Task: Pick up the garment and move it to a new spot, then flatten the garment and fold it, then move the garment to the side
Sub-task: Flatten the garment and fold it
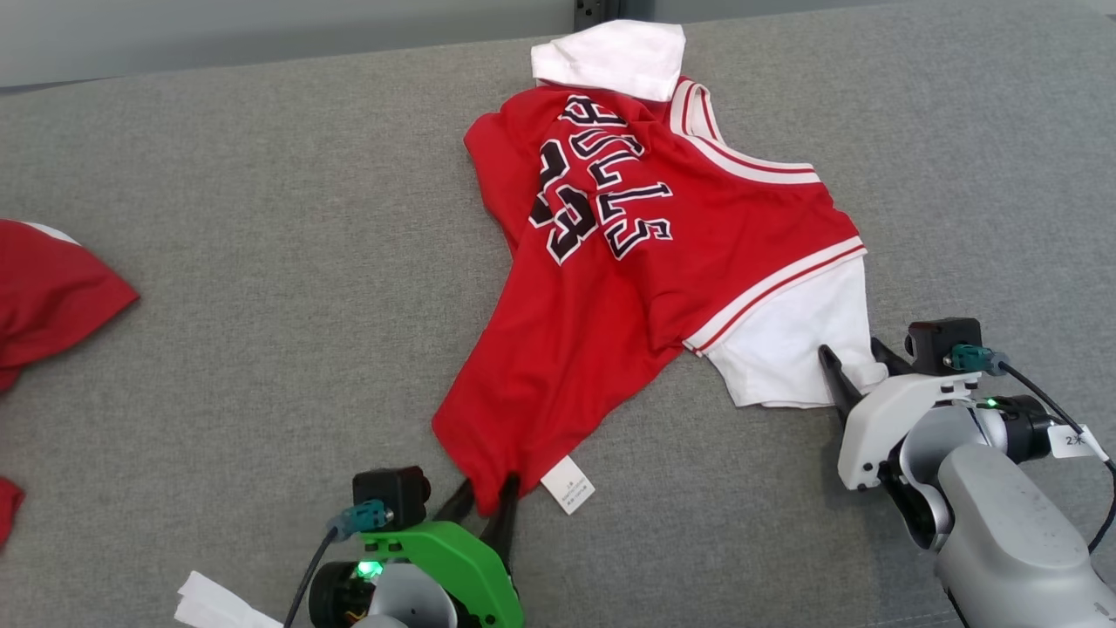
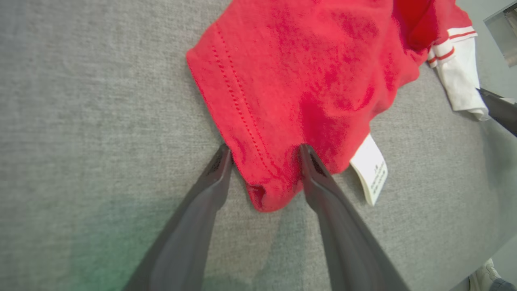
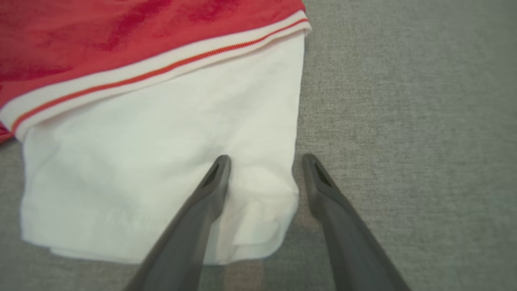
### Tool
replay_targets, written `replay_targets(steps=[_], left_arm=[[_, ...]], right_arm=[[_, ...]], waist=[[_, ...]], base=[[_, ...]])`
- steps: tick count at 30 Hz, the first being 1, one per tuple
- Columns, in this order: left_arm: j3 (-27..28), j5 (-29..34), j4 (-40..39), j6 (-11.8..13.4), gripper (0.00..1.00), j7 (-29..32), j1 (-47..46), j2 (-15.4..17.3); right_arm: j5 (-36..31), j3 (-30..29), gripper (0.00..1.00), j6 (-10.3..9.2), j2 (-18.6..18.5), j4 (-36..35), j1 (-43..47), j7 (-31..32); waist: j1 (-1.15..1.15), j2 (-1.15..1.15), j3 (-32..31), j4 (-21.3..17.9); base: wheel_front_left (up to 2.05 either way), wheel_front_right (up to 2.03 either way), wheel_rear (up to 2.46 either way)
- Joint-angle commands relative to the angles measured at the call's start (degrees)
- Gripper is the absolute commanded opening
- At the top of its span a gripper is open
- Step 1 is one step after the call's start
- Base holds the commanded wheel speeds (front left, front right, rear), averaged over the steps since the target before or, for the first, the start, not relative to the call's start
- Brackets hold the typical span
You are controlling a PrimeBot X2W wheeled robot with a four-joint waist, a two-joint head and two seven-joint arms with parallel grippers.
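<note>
My right gripper is going to grab the white sleeve (image 1: pixel 786 340) by its rumpled hem corner (image 1: pixel 867 372) next, because the rest of the sleeve is lying flat on the padding.
The garment (image 1: pixel 628 262) is a red jersey with black-and-white lettering and white sleeves, lying spread on the grey padded surface (image 1: pixel 261 262). My left gripper (image 1: pixel 488 488) is at its near hem corner. It is open, with the red corner (image 2: pixel 262 194) lying between the two fingers beside a white care label (image 2: pixel 371 173). My right gripper (image 1: pixel 850 349) is at the near white sleeve (image 3: pixel 161 141). It is open too, and the sleeve's corner sits between its fingers (image 3: pixel 210 194). The cloth looks loose, not pinched, at both grippers.
Another red garment (image 1: pixel 52 296) lies at the left edge, with a further red scrap (image 1: pixel 7 515) below it. A white paper (image 1: pixel 209 606) sits beside my left wrist. The surface's far edge runs along the top under a pale wall (image 1: pixel 261 35).
</note>
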Motion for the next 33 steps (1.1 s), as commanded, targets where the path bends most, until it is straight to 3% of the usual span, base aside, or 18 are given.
replay_targets(steps=[1,7,12,14,18,22,27,33], left_arm=[[-3.10,-1.41,2.11,-1.22,0.00,2.68,1.78,-1.52],[-1.11,-4.28,-2.54,-1.47,0.00,-0.21,1.04,-0.55],[3.40,-7.37,-16.95,-0.75,0.00,-0.22,3.20,2.53],[5.57,-8.23,-24.98,0.17,0.00,0.72,3.68,4.17],[9.41,-11.08,-40.72,1.83,0.00,4.74,1.79,6.95],[12.55,-13.38,-49.54,3.60,0.00,9.80,-5.10,8.33],[15.69,-15.22,-47.23,5.71,0.00,17.50,-23.67,9.66],[15.75,-13.18,-28.07,7.10,0.00,22.98,-51.63,9.04]], right_arm=[[1.57,2.41,0.00,0.74,1.77,1.45,1.88,0.82],[10.46,1.40,0.00,0.39,-2.52,-6.42,3.89,-3.32],[24.57,-1.55,0.00,0.43,-6.37,-25.96,9.39,-2.60],[29.65,-5.39,0.00,0.38,-9.53,-34.75,11.90,-2.00],[38.05,-14.23,0.00,0.44,-12.20,-50.81,14.49,0.53],[43.80,-22.14,0.00,0.44,-14.21,-59.01,12.09,5.52],[46.04,-27.58,0.00,0.44,-15.86,-56.61,-0.79,13.96],[36.94,-28.67,0.00,0.44,-13.29,-38.98,-28.27,20.54]], waist=[[0.00,0.00,0.05,-0.59],[0.00,0.00,-1.28,-1.63],[0.00,0.00,-1.90,-3.49],[0.00,0.00,-1.69,-4.16],[0.00,0.00,-0.74,-5.28],[0.00,0.00,1.40,-5.78],[0.00,0.00,7.28,-5.72],[0.00,0.00,16.76,-4.62]], base=[[0.00,0.00,0.00],[0.00,0.00,0.00],[0.00,0.00,0.00],[0.00,0.00,0.00],[0.00,0.00,0.00],[0.00,0.00,0.00],[0.00,0.00,0.00],[0.00,0.00,0.00]])
